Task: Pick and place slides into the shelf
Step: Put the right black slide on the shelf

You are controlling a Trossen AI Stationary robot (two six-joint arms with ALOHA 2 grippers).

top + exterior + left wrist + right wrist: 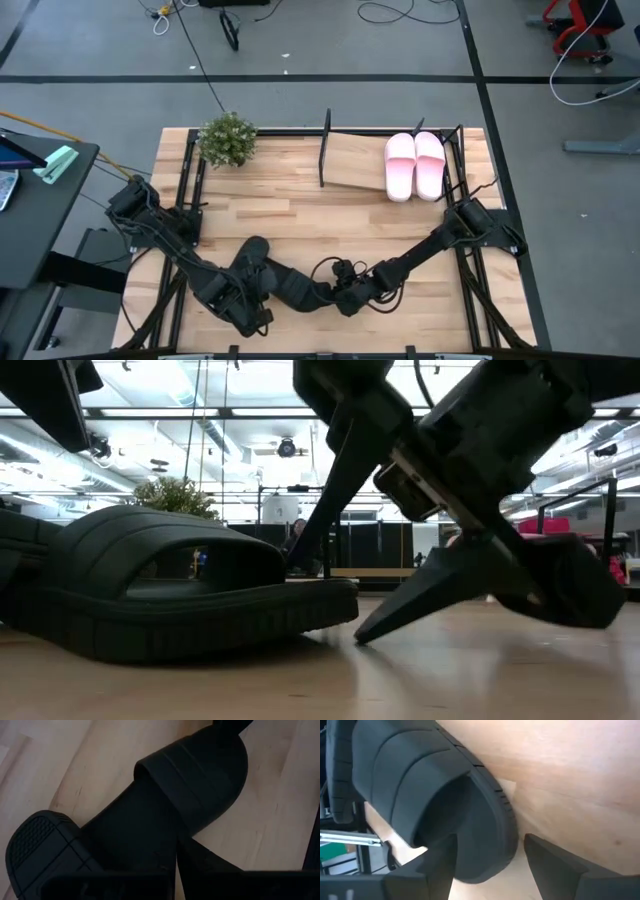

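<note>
I need to grip the black slide by its toe-end rim with my right gripper next, so that it can be set on the shelf beside the pink pair (415, 165).
Two matte black slides lie near the table's near edge: one (255, 258) sole-up by my left gripper (243, 303), one (298, 285) sole-down by my right gripper (345, 292). My left gripper (122, 855) is nearly closed at the first slide's heel end (115, 835). My right gripper (490, 845) is open over the second slide's toe-end rim (487, 835); in the low view this slide (180, 600) lies flat. The pale pink pair (415, 165) rests on the shelf's tilted wooden board (352, 160). My left gripper has its two fingers close together at the slide's heel end; whether they touch it cannot be told. My right gripper comes slanting down from the table's right: one finger (440, 865) stands inside the strap's opening, the other (555, 865) outside the rim with its tip on the table (362, 635). Whether either finger touches the slide cannot be told.
A small green potted plant (228, 138) stands at the table's far left, beside the shelf's black rod posts (325, 150). Bare board lies left of the pink pair. A dark side table (40, 190) with small items stands off the left edge.
</note>
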